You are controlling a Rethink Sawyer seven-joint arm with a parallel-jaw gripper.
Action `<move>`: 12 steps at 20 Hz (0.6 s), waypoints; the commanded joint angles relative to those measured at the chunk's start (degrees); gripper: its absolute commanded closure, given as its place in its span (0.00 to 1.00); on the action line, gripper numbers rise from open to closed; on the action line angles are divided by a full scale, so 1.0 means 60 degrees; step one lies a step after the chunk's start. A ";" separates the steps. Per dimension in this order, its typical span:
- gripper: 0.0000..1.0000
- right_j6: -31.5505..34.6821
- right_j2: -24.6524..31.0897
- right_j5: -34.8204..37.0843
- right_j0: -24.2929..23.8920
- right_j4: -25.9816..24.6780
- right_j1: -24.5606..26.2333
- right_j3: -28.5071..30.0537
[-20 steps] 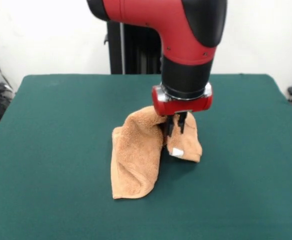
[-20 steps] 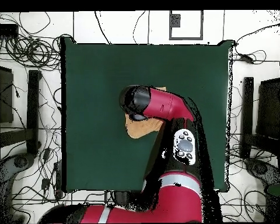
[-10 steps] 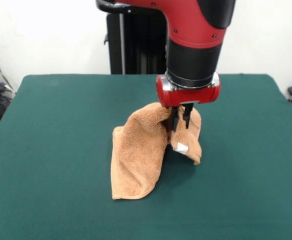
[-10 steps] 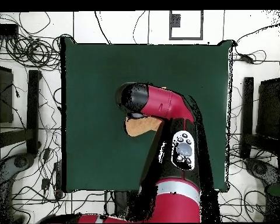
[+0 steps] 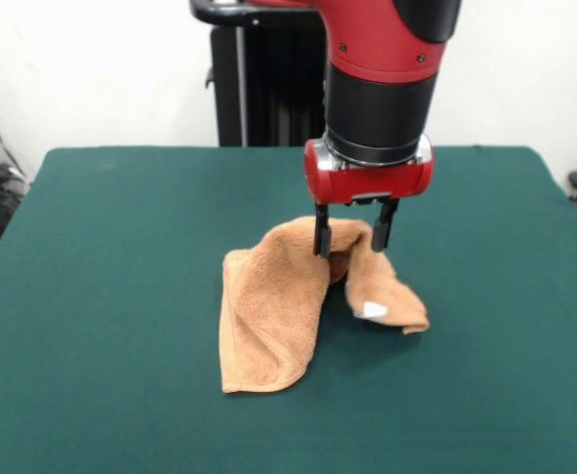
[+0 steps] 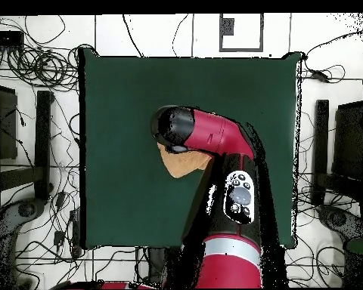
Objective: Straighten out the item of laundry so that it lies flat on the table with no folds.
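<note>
My gripper is about to move from the bunched fold to the edge of the orange-tan towel's wide flap without the tag, as the towel is still folded.
The item of laundry, an orange-tan terry towel, lies rumpled and folded over itself near the middle of the table. Its right part forms a raised hump and a flap with a small white tag spreads onto the felt. My gripper hangs open just above that hump, one finger on each side of the fold, holding nothing. In the overhead view the arm covers most of the towel, and only a tan patch shows beside the wrist; the gripper itself is hidden there.
Dark green felt surrounds the towel on all sides. Cables and dark equipment lie on the floor beyond the table edges. A black pedestal column rises behind the far edge.
The gripper has opened and let go of the towel's fold. The flap with the white tag has dropped and spread to the right onto the table.
</note>
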 commanded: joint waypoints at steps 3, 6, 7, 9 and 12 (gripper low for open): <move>0.00 0.2840 0.0312 0.0324 0.0408 0.0415 0.0231 0.0055; 0.00 0.2853 0.0339 0.0360 0.0407 0.0484 0.0163 0.0152; 0.00 0.2807 0.0406 0.0324 0.0376 0.0524 0.0150 0.0188; 0.00 0.2779 0.0498 0.0297 0.0338 0.0615 0.0125 0.0235; 0.00 0.2890 0.0460 0.0308 0.0415 0.0677 0.0142 0.0161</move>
